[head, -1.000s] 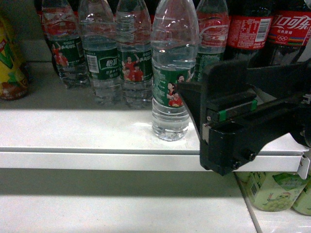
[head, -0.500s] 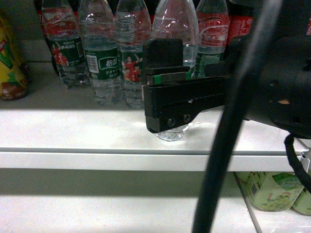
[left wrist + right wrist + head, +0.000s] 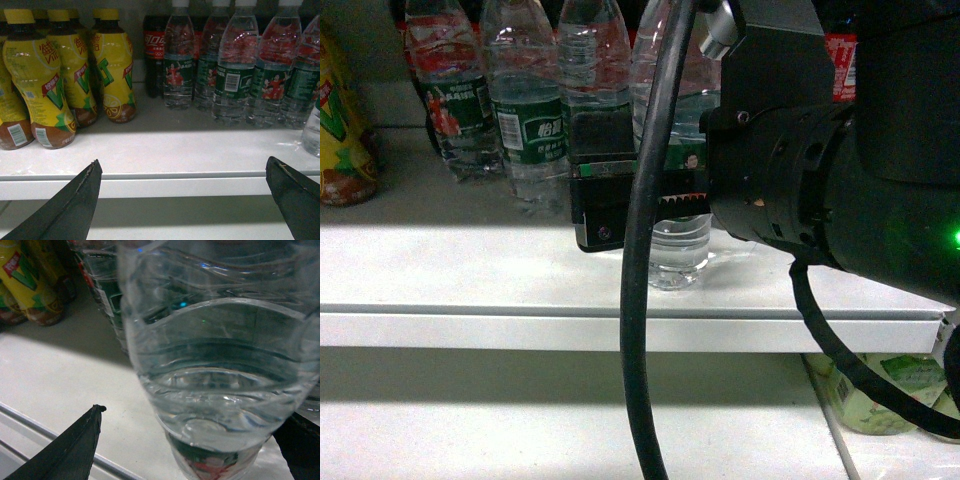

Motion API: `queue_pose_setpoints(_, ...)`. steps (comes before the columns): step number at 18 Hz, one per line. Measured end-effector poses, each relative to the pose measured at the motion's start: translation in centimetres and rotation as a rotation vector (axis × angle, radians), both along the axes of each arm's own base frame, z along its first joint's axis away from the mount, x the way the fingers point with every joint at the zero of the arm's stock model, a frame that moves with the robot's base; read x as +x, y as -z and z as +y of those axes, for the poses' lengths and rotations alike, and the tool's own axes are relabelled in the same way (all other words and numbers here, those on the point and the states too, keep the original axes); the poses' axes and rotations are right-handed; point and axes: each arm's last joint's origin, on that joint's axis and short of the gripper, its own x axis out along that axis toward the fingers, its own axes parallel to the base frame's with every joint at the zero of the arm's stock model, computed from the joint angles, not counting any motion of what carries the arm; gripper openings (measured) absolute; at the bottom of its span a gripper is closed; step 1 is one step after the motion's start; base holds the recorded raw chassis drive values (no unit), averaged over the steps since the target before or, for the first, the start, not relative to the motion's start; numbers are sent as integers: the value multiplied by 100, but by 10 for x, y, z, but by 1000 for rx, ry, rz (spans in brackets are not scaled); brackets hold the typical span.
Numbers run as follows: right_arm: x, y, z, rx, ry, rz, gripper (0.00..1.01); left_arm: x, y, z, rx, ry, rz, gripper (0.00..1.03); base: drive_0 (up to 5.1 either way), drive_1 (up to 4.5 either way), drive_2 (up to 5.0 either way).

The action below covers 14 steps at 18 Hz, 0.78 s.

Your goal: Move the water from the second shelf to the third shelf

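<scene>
The water needs to go to the third shelf. My right gripper will grab it by its ribbed body (image 3: 215,365) next.
The water (image 3: 678,250), a clear ribbed bottle with a green label, stands near the front of the white shelf (image 3: 470,265), ahead of the row. My right gripper (image 3: 665,205) reaches in from the right at label height, one black finger (image 3: 605,200) showing left of the bottle. In the right wrist view the water (image 3: 220,370) fills the frame between the two fingers of the right gripper (image 3: 192,440), which is open; a gap shows beside the left finger (image 3: 75,450). My left gripper (image 3: 182,200) is open in front of the shelf, holding nothing. The water (image 3: 312,130) shows at the left wrist view's right edge.
More water bottles (image 3: 525,120) stand in a row behind, with dark cola bottles (image 3: 155,50) further back. Yellow drink bottles (image 3: 50,85) fill the shelf's left end. Green cans (image 3: 880,395) sit on the lower shelf at right. My arm's black cable (image 3: 640,300) hangs across the head view.
My right arm has swung left and forward. Its jaws went from right of the bottle to straddling it, and the arm now blocks much of the head view.
</scene>
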Motion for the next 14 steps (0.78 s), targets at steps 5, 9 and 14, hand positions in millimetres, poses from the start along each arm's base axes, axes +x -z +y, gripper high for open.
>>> queue_pose_setpoints(5,13,1,3,-12,74,-16,98,0,0,0,0,0,0,98,0,0,0)
queue_pose_setpoints(9,17,0,2,-7,115,-23,67,0,0,0,0,0,0,98,0,0,0)
queue_pose_setpoints(14,13,-2,1,-4,117,-33,44,0,0,0,0,0,0,98,0,0,0)
